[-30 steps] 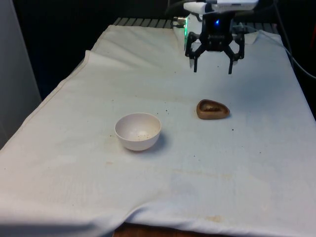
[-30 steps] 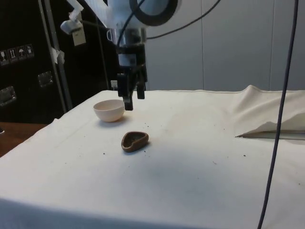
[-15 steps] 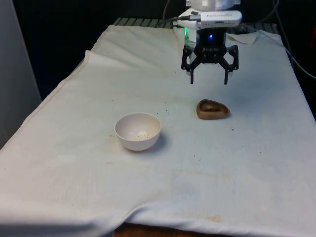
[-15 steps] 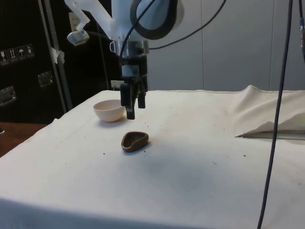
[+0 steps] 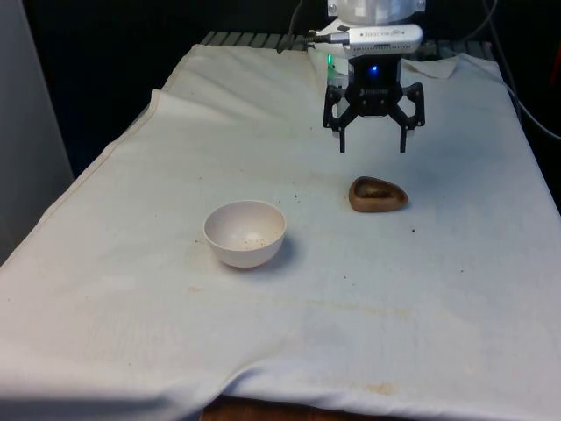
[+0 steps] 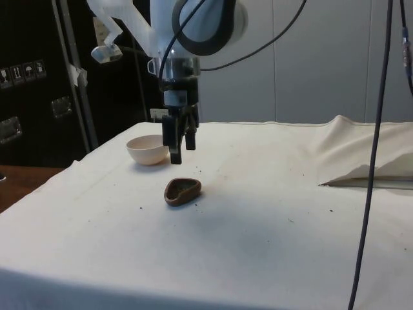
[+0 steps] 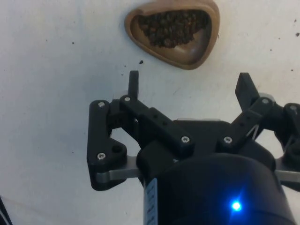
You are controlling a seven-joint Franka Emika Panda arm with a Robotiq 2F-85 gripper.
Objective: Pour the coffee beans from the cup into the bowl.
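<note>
My gripper grabs the cup by its bare wooden rim (image 5: 362,180) next and keeps it level, as loose coffee beans lie in its open hollow.
A small brown wooden cup (image 5: 378,194) with a rounded triangular rim lies on the white cloth, dark coffee beans (image 7: 171,28) inside it. A white bowl (image 5: 245,232) stands to the front view's left of it, nearer the camera. My gripper (image 5: 372,149) hangs open above the cloth, just behind the cup on the robot's side, with nothing between its fingers. From the side, the gripper (image 6: 177,157) is above and slightly beyond the cup (image 6: 182,191), with the bowl (image 6: 148,150) further back. At the wrist, the cup (image 7: 174,32) lies just ahead of the gripper (image 7: 190,79).
A few loose beans and dark specks (image 5: 294,195) dot the cloth between cup and bowl. The cloth is rumpled and raised at the side view's right (image 6: 361,155). A cable (image 6: 374,155) hangs down near that side.
The gripper has come down towards the cloth and moved slightly to the front view's left, staying open. Cup and bowl have not moved.
</note>
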